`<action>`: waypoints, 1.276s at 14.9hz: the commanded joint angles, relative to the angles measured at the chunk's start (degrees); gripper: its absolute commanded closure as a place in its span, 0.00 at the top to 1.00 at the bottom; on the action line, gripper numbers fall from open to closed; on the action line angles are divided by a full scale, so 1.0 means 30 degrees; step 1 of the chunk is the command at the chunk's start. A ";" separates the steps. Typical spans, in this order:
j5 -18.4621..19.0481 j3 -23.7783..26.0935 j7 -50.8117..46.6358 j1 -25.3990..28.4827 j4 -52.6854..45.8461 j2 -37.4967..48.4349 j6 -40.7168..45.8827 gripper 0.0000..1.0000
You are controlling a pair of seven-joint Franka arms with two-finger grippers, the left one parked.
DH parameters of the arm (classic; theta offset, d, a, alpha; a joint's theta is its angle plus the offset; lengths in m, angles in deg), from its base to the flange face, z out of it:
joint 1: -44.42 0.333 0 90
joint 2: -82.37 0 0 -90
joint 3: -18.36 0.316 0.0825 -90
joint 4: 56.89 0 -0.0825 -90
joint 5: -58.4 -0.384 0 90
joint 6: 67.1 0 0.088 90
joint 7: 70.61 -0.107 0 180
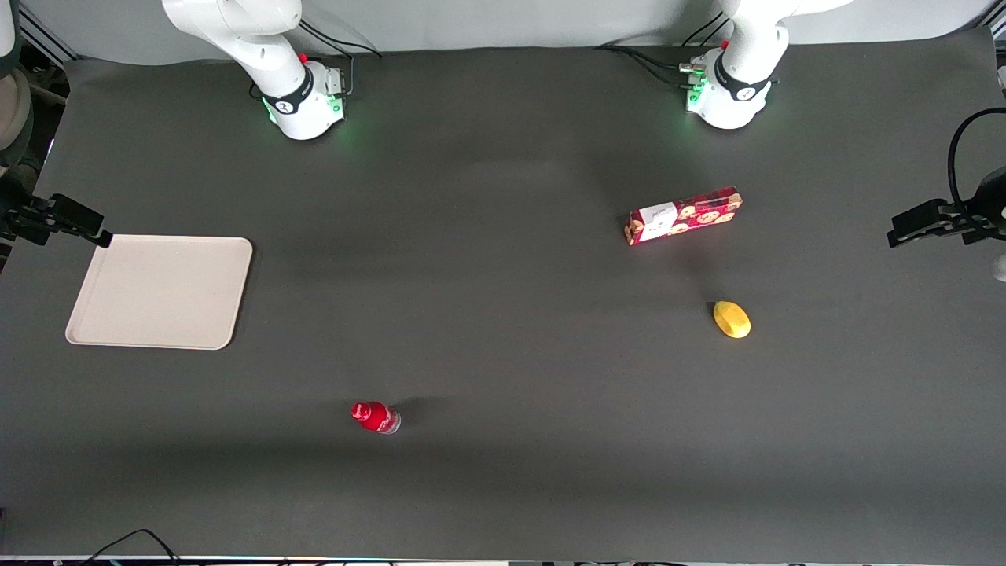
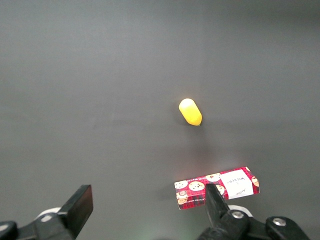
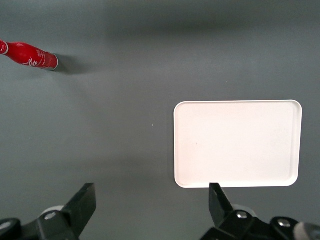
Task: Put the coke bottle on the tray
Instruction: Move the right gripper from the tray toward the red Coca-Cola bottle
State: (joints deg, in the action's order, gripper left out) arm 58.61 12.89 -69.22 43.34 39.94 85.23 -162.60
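Observation:
The coke bottle needs to go on the tray, so my right gripper should next grab the bottle by its capped neck and then place it there.
The coke bottle, slim with a red cap, a red label and a clear base, is on the dark table, nearer to the front camera than the tray; it stands upright. It also shows in the right wrist view. The beige tray lies flat and bare toward the working arm's end of the table, and shows in the right wrist view too. My right gripper hangs above the table by the tray's corner, well away from the bottle. Its fingers are open and empty.
A red cookie box lies toward the parked arm's end of the table, also seen in the left wrist view. A small yellow object lies nearer the front camera than the box.

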 commanded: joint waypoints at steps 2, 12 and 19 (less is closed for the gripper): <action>-0.0423 -0.0139 0.0209 0.0128 0.0214 0.0217 0.0045 1.00; -0.0921 0.1289 -0.0405 0.1769 -0.1537 -0.2705 -0.2181 1.00; 0.0865 0.3787 -0.4094 0.3670 -0.8189 -0.9823 -0.3082 1.00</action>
State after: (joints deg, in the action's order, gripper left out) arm 58.38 23.97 -76.53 50.37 26.49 65.78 -170.82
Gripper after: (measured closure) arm 0.000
